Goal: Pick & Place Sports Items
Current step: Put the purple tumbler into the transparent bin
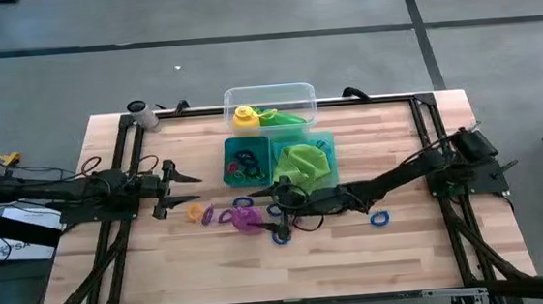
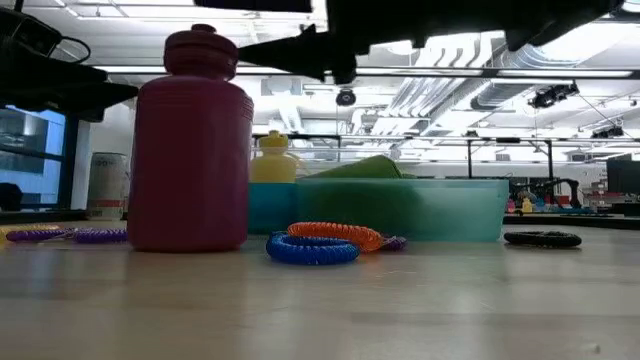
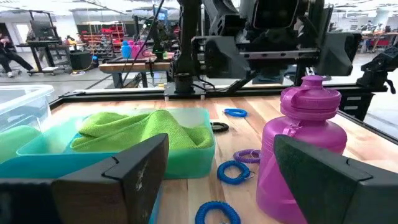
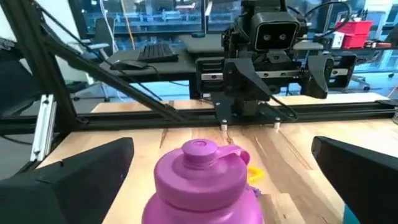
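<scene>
The robot's right gripper isn't ready to close: its fingers stop short of the purple bottle and would miss it now. It needs to move down about 4 cm and about 3 cm toward the bottle first, then close on it.
A small purple bottle stands upright on its base on the table in front of the teal tray; it also shows in the low view. My right gripper is open at the bottle's right. In the right wrist view its fingers stand wide apart, short of the bottle and without touching it. My left gripper is open and empty left of the tray, with the bottle ahead of it. A yellow bottle stands upright and a green bottle lies in the clear tub. A lime-green cloth fills the tray's right part.
Small rings lie loose on the table: orange, purple and blue, with blue, orange and black ones in the low view. More rings lie in the tray's left part. A white can stands far left.
</scene>
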Controlling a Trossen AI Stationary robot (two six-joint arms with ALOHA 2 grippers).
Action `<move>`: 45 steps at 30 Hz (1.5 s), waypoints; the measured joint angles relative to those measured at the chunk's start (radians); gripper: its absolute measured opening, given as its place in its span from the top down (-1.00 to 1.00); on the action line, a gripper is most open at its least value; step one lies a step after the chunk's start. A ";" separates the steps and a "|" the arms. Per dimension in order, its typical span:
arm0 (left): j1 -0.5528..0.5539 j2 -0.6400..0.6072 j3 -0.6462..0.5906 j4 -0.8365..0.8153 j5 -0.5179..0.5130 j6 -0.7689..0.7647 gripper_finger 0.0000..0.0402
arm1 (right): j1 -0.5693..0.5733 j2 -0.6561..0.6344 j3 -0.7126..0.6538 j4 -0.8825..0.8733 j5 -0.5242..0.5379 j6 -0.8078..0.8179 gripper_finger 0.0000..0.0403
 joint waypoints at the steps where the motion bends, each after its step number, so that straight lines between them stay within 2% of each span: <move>1: 0.000 0.000 0.000 0.000 0.000 0.000 -0.18 | 0.000 0.010 0.000 0.016 0.002 -0.001 -0.98; 11: 0.000 0.000 0.000 0.000 0.000 0.000 -0.18 | -0.001 0.081 0.000 0.099 -0.020 0.000 -0.98; 31: 0.000 0.000 0.000 0.000 0.000 0.000 -0.18 | -0.001 0.086 0.000 0.116 -0.022 0.000 -0.98; 37: 0.000 0.000 0.000 0.000 0.000 0.000 -0.18 | -0.004 0.168 0.047 0.171 -0.036 -0.006 -0.98; 45: 0.000 0.000 0.000 0.000 0.000 0.000 -0.18 | -0.020 0.199 0.074 0.173 -0.019 -0.008 -0.98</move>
